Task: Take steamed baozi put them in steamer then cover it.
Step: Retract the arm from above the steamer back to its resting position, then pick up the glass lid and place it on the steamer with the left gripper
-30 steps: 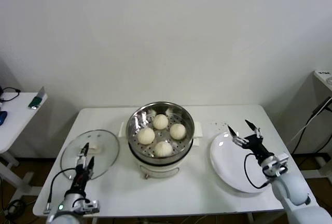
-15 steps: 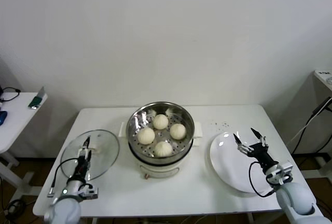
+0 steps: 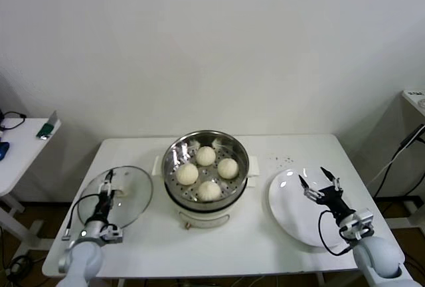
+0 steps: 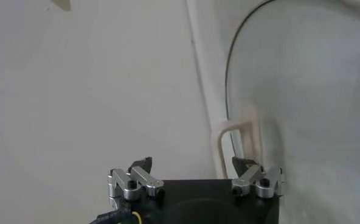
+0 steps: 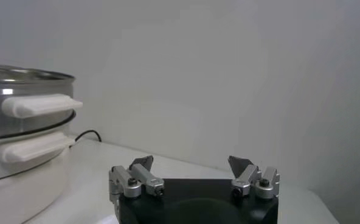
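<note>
My left gripper grabs the glass lid by its narrow cream handle point(image 3: 118, 191) point(image 4: 235, 137) next, since the lid spreads wide and flat on the tabletop.
The steamer point(image 3: 206, 167) stands mid-table, a shiny steel basket on a white pot base. It holds four cream-white baozi, among them ones at the back point(image 3: 205, 156), the right point(image 3: 228, 168) and the front point(image 3: 210, 191). It has no cover. The glass lid point(image 3: 123, 200) lies flat on the table to its left. My left gripper point(image 3: 111, 182) is open over the lid. In the left wrist view point(image 4: 192, 163) the lid's cream handle point(image 4: 235, 137) is just beyond one fingertip. My right gripper point(image 3: 319, 182) is open and empty above the white plate point(image 3: 285, 217). It also shows in the right wrist view point(image 5: 191, 161).
The white table point(image 3: 252, 250) carries the lid, steamer and empty plate. The steamer's side handles point(image 5: 40, 105) show in the right wrist view. A small side table point(image 3: 20, 142) with a few items stands at far left. A wall is close behind.
My left gripper has moved away from the table's front edge, farther onto the lid toward its handle. My right gripper has drawn back slightly over the plate.
</note>
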Available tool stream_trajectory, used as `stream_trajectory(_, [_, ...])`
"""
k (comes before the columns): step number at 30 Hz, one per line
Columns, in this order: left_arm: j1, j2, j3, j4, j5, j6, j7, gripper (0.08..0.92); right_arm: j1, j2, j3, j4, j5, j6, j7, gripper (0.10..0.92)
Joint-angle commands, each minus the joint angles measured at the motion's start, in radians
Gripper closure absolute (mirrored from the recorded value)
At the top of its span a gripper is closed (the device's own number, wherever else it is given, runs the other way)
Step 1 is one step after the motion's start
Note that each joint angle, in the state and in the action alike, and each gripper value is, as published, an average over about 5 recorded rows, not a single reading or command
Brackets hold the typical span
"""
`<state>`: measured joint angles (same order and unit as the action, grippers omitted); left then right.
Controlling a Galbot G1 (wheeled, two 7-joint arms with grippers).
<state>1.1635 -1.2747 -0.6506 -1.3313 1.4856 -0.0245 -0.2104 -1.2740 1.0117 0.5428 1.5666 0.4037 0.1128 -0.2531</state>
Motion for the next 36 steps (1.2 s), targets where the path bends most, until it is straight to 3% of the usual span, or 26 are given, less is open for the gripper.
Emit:
stream_trajectory(1, [-0.048, 0.004, 0.010, 0.062, -0.020, -0.014, -0.025, 0.177, -0.005, 0.006, 0.005, -0.009, -0.018, 0.003, -0.005, 0.203])
stream_trajectory(7, [-0.049, 0.001, 0.013, 0.072, -0.036, -0.030, -0.013, 0.236, -0.004, 0.015, 0.004, -0.018, -0.039, 0.009, -0.014, 0.203])
stream_trajectory(25, [-0.029, 0.022, 0.014, 0.050, -0.096, -0.036, 0.006, 0.753, 0.006, 0.034, 0.002, -0.049, -0.087, 0.027, -0.038, 0.203])
stream_trajectory(29, [0.008, 0.044, 0.010, -0.021, -0.138, -0.024, 0.016, 0.837, 0.009, 0.033, 0.002, -0.054, -0.087, 0.029, -0.041, 0.203])
stream_trajectory(36, [0.147, 0.096, -0.003, -0.251, -0.244, 0.037, 0.036, 0.843, 0.019, 0.025, 0.000, -0.068, -0.088, 0.032, -0.043, 0.203])
